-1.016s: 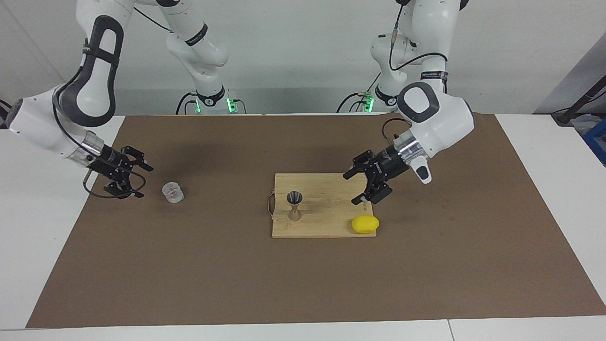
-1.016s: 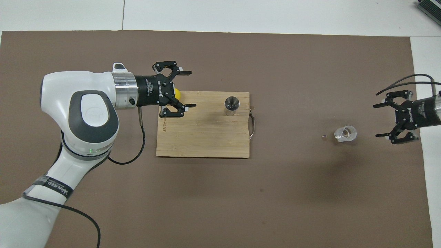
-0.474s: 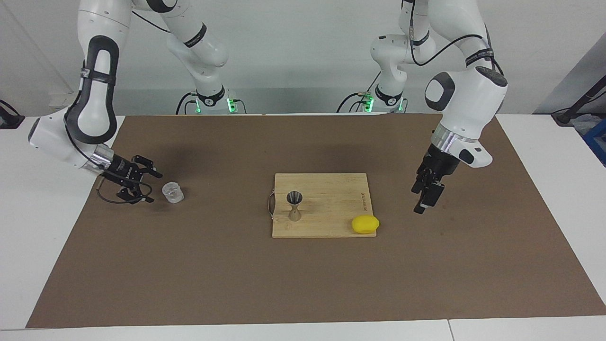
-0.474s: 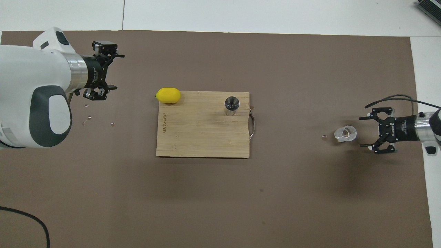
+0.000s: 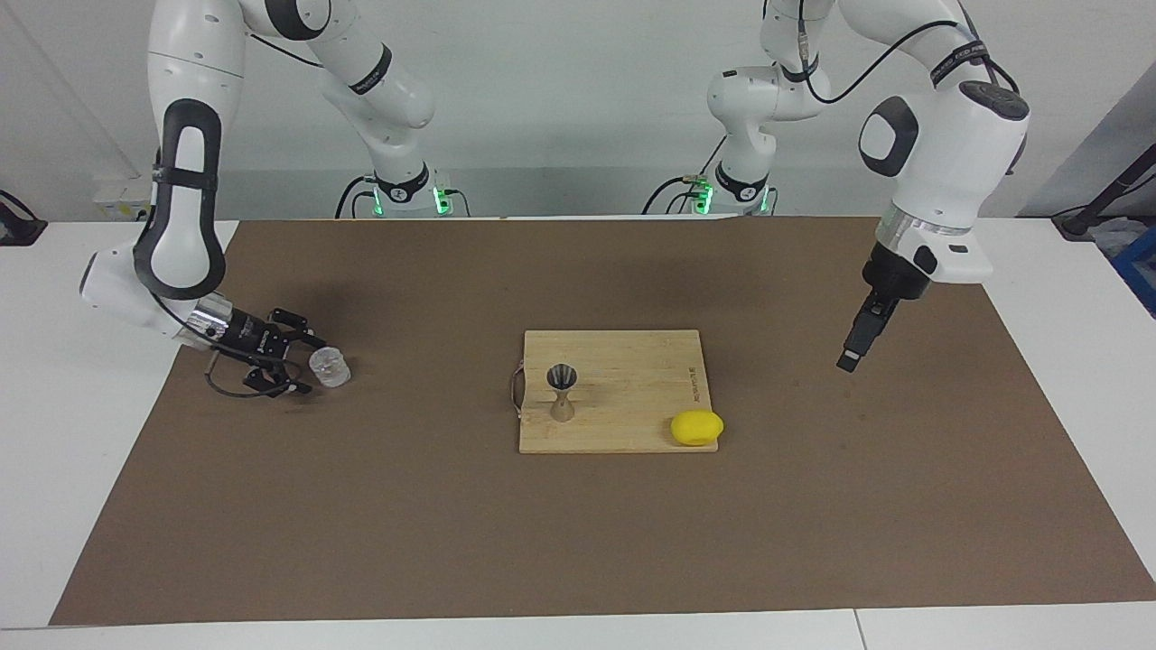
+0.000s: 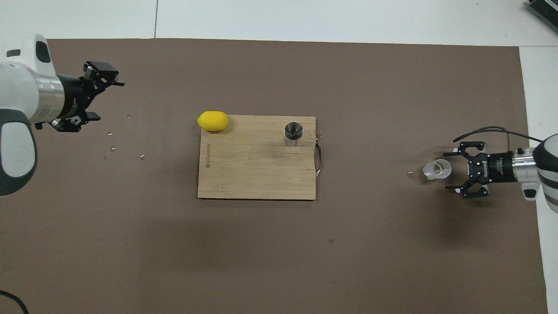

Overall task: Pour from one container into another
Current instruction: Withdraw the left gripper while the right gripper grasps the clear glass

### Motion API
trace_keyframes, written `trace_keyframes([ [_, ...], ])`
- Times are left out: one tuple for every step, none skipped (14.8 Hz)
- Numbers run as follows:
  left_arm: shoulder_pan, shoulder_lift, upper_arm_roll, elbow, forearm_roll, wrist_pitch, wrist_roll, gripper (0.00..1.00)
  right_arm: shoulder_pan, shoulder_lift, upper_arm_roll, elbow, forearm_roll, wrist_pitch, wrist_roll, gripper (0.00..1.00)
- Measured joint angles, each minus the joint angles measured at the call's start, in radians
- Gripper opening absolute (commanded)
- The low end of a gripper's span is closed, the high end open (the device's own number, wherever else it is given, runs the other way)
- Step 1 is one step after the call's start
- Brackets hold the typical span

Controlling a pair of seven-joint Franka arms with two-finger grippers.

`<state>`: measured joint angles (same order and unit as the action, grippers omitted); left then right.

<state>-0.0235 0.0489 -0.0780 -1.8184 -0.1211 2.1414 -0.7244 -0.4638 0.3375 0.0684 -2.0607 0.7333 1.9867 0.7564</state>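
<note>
My right gripper's fingers are barely past the glass cup's near edge (image 6: 450, 169) in the overhead view, short of its middle (image 6: 436, 169). My right gripper should move toward the cup before it closes on the cup.
The clear ribbed glass cup (image 5: 330, 366) (image 6: 437, 169) stands on the brown mat toward the right arm's end of the table. My right gripper (image 5: 305, 366) (image 6: 449, 171) is open and low over the mat, right beside the cup, with its fingertips level with the cup's edge. The metal jigger (image 5: 562, 394) (image 6: 293, 133) stands upright on the wooden board (image 5: 632, 361) (image 6: 253, 174). My left gripper (image 5: 853, 348) (image 6: 107, 100) is open and empty, raised over the mat toward the left arm's end, away from the board.
A yellow lemon (image 5: 696, 427) (image 6: 212, 121) lies at the board's corner. The board has a metal handle (image 6: 319, 159) on the side toward the cup. Small droplets (image 6: 113, 149) lie on the mat under the left arm, and one (image 6: 409, 174) lies beside the cup.
My left gripper has swung off the board, past the lemon, and up toward its own end of the table. My right gripper has come down and moved in to the cup.
</note>
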Motion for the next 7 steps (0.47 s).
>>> trace_keyframes([
  [0.009,-0.014,0.0,0.0,0.001,-0.037,0.086,1.0,0.0,0.0,0.0,-0.007,0.014,0.0,-0.014,1.0],
  [0.019,-0.026,0.0,0.0,0.001,-0.074,0.185,1.0,0.001,0.0,0.001,-0.013,0.02,0.0,-0.021,1.0],
  [0.03,-0.037,0.0,0.0,0.002,-0.114,0.297,1.0,0.001,0.0,0.001,-0.016,0.022,0.001,-0.021,1.0],
  [0.039,-0.046,0.001,0.0,0.002,-0.156,0.407,1.0,0.002,0.0,0.001,-0.018,0.023,0.003,-0.022,1.0],
  [0.044,-0.054,0.001,0.0,0.005,-0.201,0.509,1.0,0.004,0.0,0.002,-0.021,0.023,0.008,-0.022,0.99],
  [0.046,-0.061,0.002,0.002,0.02,-0.24,0.586,1.0,0.005,0.0,0.002,-0.023,0.023,0.013,-0.022,0.99],
  [0.045,-0.065,0.001,0.013,0.046,-0.283,0.631,1.0,0.006,0.0,0.003,-0.025,0.023,0.016,-0.022,0.99],
])
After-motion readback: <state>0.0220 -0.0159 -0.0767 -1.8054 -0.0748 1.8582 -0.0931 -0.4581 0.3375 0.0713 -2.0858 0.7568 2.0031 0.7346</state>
